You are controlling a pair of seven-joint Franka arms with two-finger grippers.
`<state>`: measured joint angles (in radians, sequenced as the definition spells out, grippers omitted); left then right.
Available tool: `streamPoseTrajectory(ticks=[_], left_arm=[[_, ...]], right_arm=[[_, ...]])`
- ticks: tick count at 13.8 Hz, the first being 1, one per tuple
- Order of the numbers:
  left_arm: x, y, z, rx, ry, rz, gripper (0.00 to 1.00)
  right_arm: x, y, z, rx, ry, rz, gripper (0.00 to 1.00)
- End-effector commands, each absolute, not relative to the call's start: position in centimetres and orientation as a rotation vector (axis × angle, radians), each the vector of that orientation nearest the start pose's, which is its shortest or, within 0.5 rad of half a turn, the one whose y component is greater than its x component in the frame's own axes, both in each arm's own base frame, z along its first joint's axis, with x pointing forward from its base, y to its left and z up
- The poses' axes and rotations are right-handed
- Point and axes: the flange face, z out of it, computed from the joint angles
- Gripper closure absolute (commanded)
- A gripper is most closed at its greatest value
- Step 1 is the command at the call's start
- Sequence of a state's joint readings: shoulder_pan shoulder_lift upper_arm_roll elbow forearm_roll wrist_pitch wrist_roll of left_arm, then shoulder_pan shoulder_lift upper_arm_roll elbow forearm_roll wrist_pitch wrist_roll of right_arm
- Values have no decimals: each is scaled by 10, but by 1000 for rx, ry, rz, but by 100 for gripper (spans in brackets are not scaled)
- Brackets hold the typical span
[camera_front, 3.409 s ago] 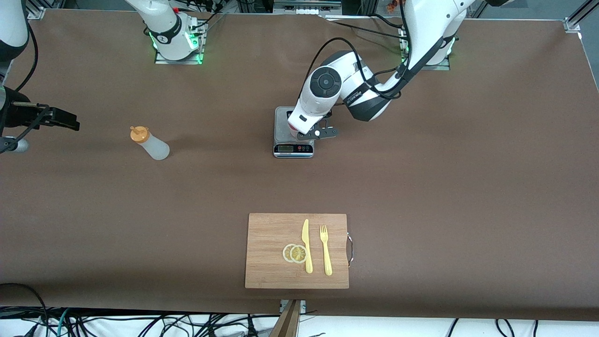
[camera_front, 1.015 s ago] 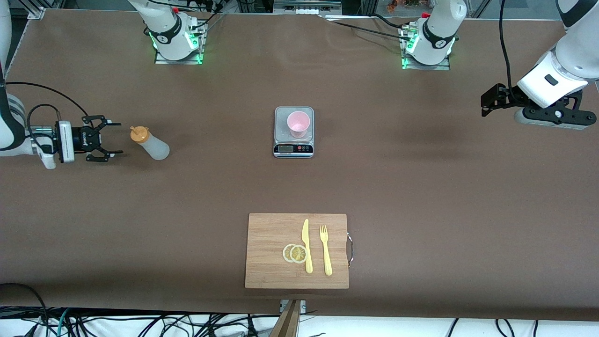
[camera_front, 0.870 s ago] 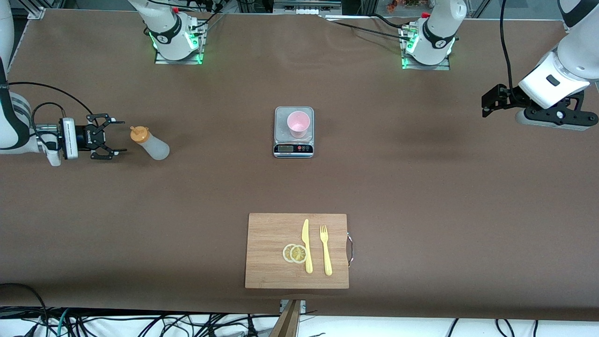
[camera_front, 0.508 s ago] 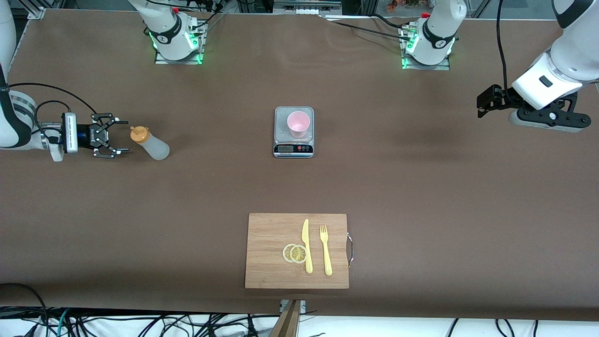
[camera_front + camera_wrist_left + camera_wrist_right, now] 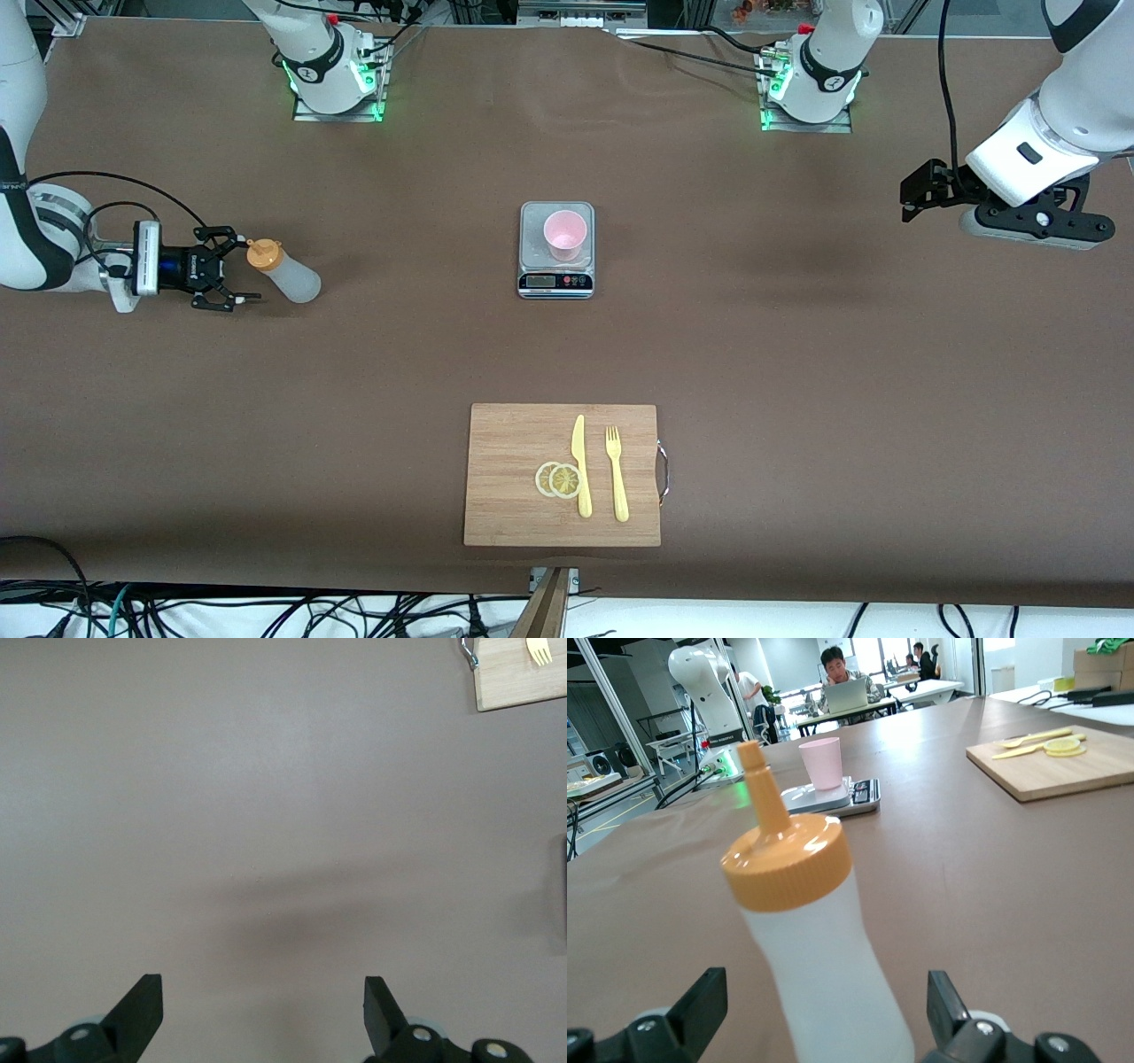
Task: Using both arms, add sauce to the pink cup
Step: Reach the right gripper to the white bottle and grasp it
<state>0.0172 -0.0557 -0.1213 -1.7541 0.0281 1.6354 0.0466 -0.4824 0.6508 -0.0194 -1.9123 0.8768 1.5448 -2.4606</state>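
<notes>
My right gripper grabs the sauce bottle by its whitish body [image 5: 298, 281] next, leaving the sauce bottle's orange nozzle cap [image 5: 265, 254] free to pour into the pink cup.
The sauce bottle [image 5: 285, 275], whitish with an orange nozzle cap, stands upright toward the right arm's end of the table. My right gripper [image 5: 234, 268] is open and level with it, its fingertips just short of the bottle. In the right wrist view the bottle [image 5: 824, 966] fills the gap between the fingers of the right gripper [image 5: 826, 1003]. The pink cup [image 5: 564, 233] stands on a scale [image 5: 555, 282] mid-table and also shows in the right wrist view [image 5: 822, 762]. My left gripper [image 5: 1032, 229] is open and empty [image 5: 263, 1014], over bare table at the left arm's end.
A wooden cutting board [image 5: 505, 496] lies nearer the front camera than the scale, with a yellow knife [image 5: 580, 465], a yellow fork [image 5: 617, 474] and lemon slices [image 5: 558, 479] on it. Two green-lit arm bases stand along the table's edge farthest from the camera.
The left gripper let go of the cup on the scale and drew back to its end of the table. The right gripper moved in until its open fingers were just short of the bottle.
</notes>
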Motion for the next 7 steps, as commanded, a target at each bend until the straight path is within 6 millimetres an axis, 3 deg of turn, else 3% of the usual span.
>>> streamPoseTrajectory(ticks=[1,7], left_arm=[[537,-56,579,-3106,266,115,0],[537,-55,579,-3110,264,120,0]], right_arm=[[503,-166,143,-1451,-1348,-857,0],[504,-138,118,-1396,-1346,-865,0]])
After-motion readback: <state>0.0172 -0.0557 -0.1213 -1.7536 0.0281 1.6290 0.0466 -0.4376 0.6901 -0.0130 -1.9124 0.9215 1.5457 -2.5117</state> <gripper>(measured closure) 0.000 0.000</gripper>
